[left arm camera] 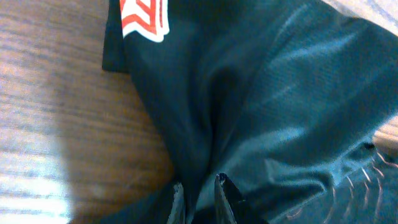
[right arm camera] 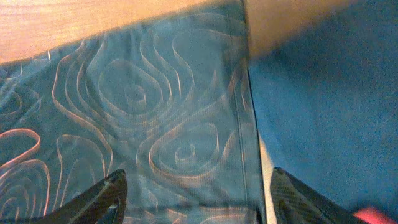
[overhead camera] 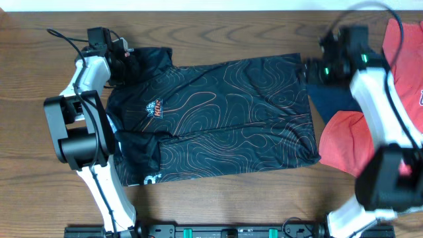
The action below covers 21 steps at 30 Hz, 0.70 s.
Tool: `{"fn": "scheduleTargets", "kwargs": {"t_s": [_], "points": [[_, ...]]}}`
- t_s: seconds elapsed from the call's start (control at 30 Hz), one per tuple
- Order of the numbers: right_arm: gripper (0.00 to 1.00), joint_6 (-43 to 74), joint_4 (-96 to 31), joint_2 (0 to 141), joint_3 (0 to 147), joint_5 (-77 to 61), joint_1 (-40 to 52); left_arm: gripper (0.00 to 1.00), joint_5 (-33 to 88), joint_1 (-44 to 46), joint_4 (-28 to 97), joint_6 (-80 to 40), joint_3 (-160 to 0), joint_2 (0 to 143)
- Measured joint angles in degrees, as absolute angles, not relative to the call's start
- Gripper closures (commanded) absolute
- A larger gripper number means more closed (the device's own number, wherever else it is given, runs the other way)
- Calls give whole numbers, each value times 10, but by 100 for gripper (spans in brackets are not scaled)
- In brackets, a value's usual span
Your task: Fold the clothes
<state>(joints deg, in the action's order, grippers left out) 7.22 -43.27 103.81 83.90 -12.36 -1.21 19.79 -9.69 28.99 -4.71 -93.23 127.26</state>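
Observation:
I should grab the jersey's far hem corner with my right gripper next. Then I can fold the far side of the black jersey (overhead camera: 218, 112) over onto the jersey's near side.
The clothes, a black jersey (overhead camera: 218, 112) with orange contour lines and an orange chest logo, lie spread flat across the table, collar end to the left. My left gripper (overhead camera: 122, 56) is at the jersey's far left sleeve, shut on a raised fold of the black cloth (left arm camera: 261, 93), which runs up between the narrow fingertips (left arm camera: 221, 182). My right gripper (overhead camera: 316, 69) hovers open over the far right hem corner. In the right wrist view its wide-set fingers (right arm camera: 109, 190) straddle the patterned cloth (right arm camera: 143, 99) and its hem edge, with nothing gripped.
A navy-blue garment (overhead camera: 334, 99) lies right beside the jersey's hem, partly under the right gripper (right arm camera: 323, 93). A red tee (overhead camera: 357, 139) is bunched at the right edge beneath the right arm. Bare wooden table (left arm camera: 56, 112) shows left of the sleeve.

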Motion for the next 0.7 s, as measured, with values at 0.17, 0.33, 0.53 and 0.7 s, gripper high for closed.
{"fn": "scheduleTargets", "kwargs": {"t_s": [0.17,0.33,0.53,0.7], "points": [[27,69,-434,1198,999,-122,-1,81,199,-97,306,-47,-932,1262],[28,75,-393,1310,1062,-105,-1,81,201,-97,317,-47,-932,1261],[31,110,-323,1364,1067,-64,-1,81,202,-97,329,-47,-932,1261],[37,141,-287,1375,1073,-53,9,81,202,-97,337,-47,-932,1261]]}}
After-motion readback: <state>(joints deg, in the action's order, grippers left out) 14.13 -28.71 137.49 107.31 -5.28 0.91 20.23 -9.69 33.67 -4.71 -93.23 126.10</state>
